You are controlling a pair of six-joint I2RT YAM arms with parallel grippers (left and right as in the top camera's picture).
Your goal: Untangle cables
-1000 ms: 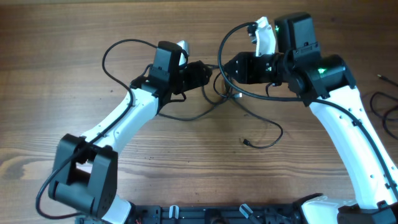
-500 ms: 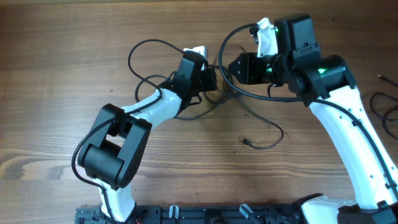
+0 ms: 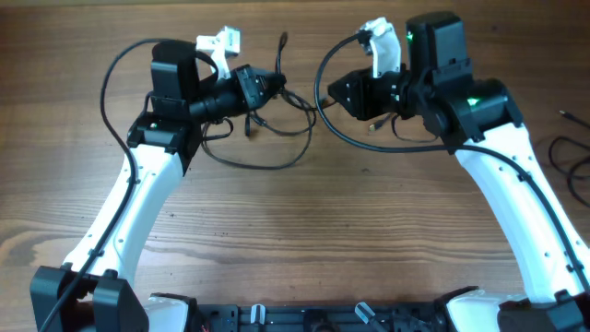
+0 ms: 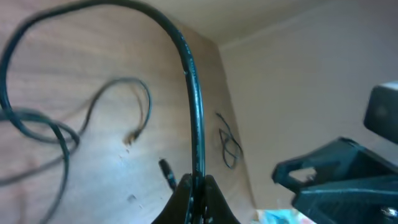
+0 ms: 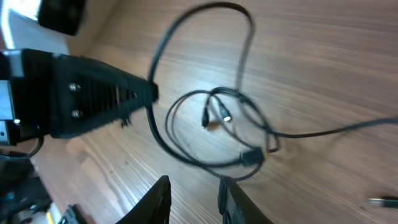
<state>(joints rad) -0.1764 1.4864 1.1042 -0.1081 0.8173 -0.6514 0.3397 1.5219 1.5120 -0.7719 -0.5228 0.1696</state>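
I should next use my right gripper to grab a cord of the tangled loops, away from where my left gripper holds them, to pull the cables apart.
The cables (image 3: 267, 166) are thin black cords lying in loose loops on the wooden table between the two arms. My left gripper (image 3: 274, 85) is shut on one cable (image 4: 194, 112), which arcs up and away from its fingertips (image 4: 196, 186). Two plug ends (image 4: 166, 173) lie on the wood beneath. My right gripper (image 3: 330, 95) faces the left one from the right. In the right wrist view it (image 5: 194, 183) stands open above the tangled loops (image 5: 236, 130), with nothing between its fingers.
More thin black cords (image 3: 567, 161) lie at the table's right edge, apart from the bundle. A black rail (image 3: 323, 318) runs along the front edge. The thick black arm wires loop beside each wrist.
The left gripper has shut on a cable and the left arm has risen, lifting the cable. The right gripper's jaws have opened a little.
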